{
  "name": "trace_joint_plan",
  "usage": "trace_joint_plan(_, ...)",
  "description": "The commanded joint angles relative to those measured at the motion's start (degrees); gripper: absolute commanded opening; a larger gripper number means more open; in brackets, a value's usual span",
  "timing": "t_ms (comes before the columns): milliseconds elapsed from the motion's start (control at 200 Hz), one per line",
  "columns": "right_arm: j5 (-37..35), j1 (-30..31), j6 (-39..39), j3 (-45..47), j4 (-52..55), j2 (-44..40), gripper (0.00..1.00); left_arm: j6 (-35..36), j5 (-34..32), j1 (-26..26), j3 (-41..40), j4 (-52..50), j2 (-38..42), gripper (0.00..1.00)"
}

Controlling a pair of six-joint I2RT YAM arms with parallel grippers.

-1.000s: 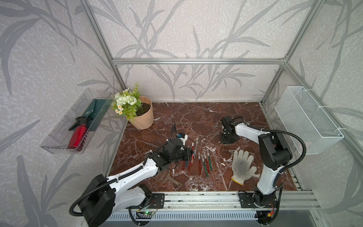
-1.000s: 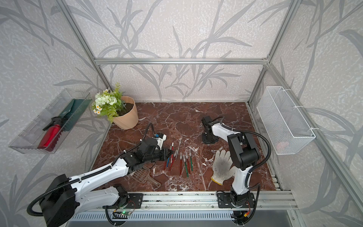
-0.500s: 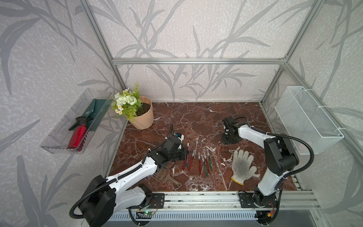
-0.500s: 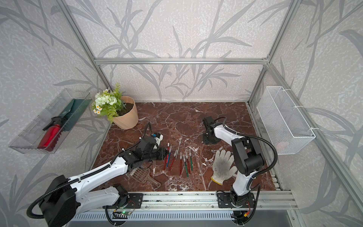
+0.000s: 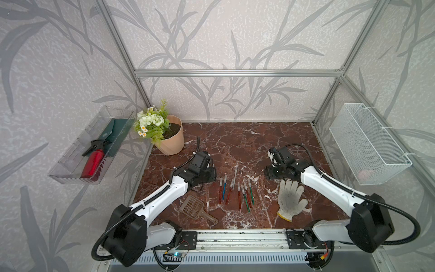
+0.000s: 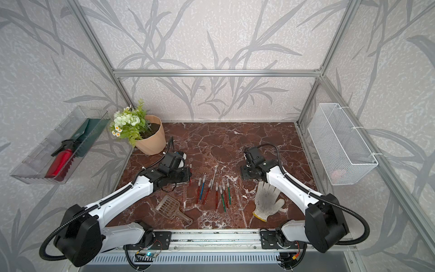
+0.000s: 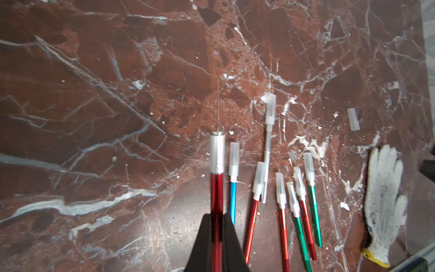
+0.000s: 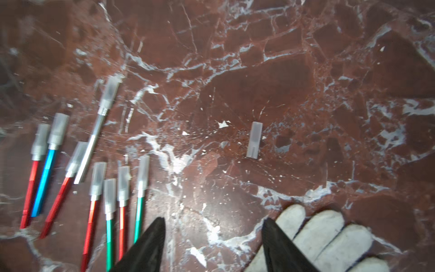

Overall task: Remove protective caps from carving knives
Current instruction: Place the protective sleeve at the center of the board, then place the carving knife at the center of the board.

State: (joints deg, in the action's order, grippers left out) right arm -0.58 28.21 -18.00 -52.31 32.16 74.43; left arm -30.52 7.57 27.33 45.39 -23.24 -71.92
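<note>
My left gripper holds the red carving knife [image 7: 216, 188] high above the marble tabletop, so I need to bring the knife down before my gripper releases it.
My left gripper [image 7: 216, 220] is shut on a red carving knife [image 7: 216, 188]. Its silver collar and thin blade, seen edge-on, are bare. In both top views this gripper [image 5: 213, 175] [image 6: 188, 175] hangs left of the row of carving knives [image 5: 235, 190] [image 6: 214, 190]. Several red, blue and green knives lie there, and the protective caps [image 7: 308, 168] [image 8: 143, 172] are still on them. One loose cap [image 8: 254, 139] [image 7: 353, 119] lies alone on the marble. My right gripper [image 8: 211, 222] [image 5: 268, 173] is open and empty, just short of that cap, with the row on one side and the glove on the other.
A white work glove [image 5: 290, 197] lies under the right arm. A brown slotted scoop [image 5: 191, 207] sits front left. The flower pot [image 5: 171, 139] stands back left. A wire basket [image 5: 367, 143] hangs on the right wall and a clear tray [image 5: 70, 162] on the left wall.
My right gripper has opened, and the cap now lies loose on the marble. My left gripper has drawn back to the left with the red knife.
</note>
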Motion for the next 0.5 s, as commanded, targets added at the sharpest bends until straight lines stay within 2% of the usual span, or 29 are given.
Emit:
trace_joint_plan(0, 4.0, 0.3, 0.3, 1.6, -1.6, -5.5, 0.85, 2.6, -1.5, -1.1, 3.1, -3.1, -2.6, 0.07)
trace_joint_plan(60, 6.0, 0.3, 0.4, 2.3, -2.2, -8.4, 0.93, 3.2, -1.6, -1.5, 4.4, -3.1, -4.5, 0.07)
trace_joint_plan(135, 8.3, 0.3, 0.6, 3.1, -2.9, -11.4, 1.00, 4.1, -1.5, -1.8, 6.1, -3.0, -7.0, 0.07)
trace_joint_plan(315, 10.9, 0.3, 1.1, 3.7, -3.0, -16.3, 0.99, 4.7, -3.0, -2.1, 11.2, -4.2, -14.1, 0.07)
trace_joint_plan(495, 13.0, 0.3, 1.8, 4.6, -3.6, -17.7, 0.99, 6.0, -4.1, -2.2, 16.7, -5.9, -21.1, 0.07)
